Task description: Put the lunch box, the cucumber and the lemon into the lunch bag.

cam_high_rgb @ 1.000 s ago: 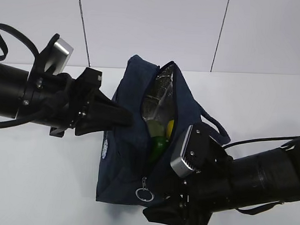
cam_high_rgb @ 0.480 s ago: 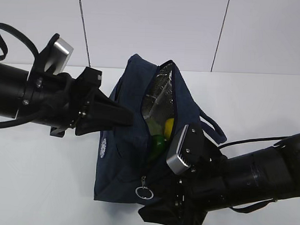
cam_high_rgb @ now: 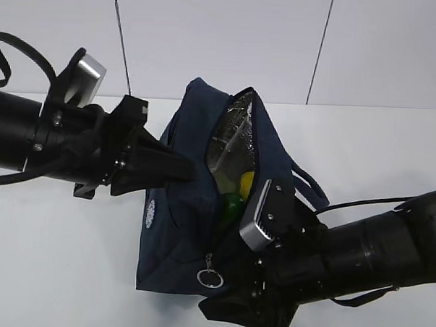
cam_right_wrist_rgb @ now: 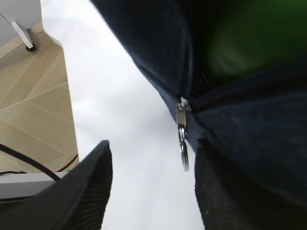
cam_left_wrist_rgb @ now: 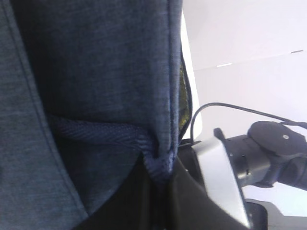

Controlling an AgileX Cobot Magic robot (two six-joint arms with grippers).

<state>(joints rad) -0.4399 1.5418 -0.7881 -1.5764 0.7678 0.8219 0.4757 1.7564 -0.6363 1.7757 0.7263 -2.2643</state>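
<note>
The zipper's slider [cam_high_rgb: 209,260] is tight against the navy cloth. The robot's right gripper should next grab the zipper by its metal ring [cam_high_rgb: 210,279], which hangs loose.
The navy lunch bag [cam_high_rgb: 179,227] stands mid-table with its top open and silver lining showing. Inside I see the yellow lemon [cam_high_rgb: 244,182] and, below it, a bit of the green cucumber [cam_high_rgb: 232,201]. The lunch box is hidden. My left gripper [cam_high_rgb: 187,169] is shut on the bag's left side; the left wrist view shows a fold of the fabric [cam_left_wrist_rgb: 156,165] pinched in my left gripper [cam_left_wrist_rgb: 158,179]. My right gripper [cam_right_wrist_rgb: 151,191] is open and empty, low at the bag's front [cam_high_rgb: 229,315], with the zipper's ring pull [cam_right_wrist_rgb: 183,149] just above its right finger. The cucumber [cam_right_wrist_rgb: 249,33] is a green blur.
The white table [cam_high_rgb: 62,258] runs out to the left and front of the bag. A bag handle [cam_high_rgb: 313,183] loops out behind my right arm [cam_high_rgb: 366,250]. The right wrist view shows the table's edge and the wooden floor [cam_right_wrist_rgb: 29,100] beyond it.
My right arm has moved slightly left at the bag's front, leaving the opening still in view. My left gripper holds the same grip and the bag leans slightly left.
</note>
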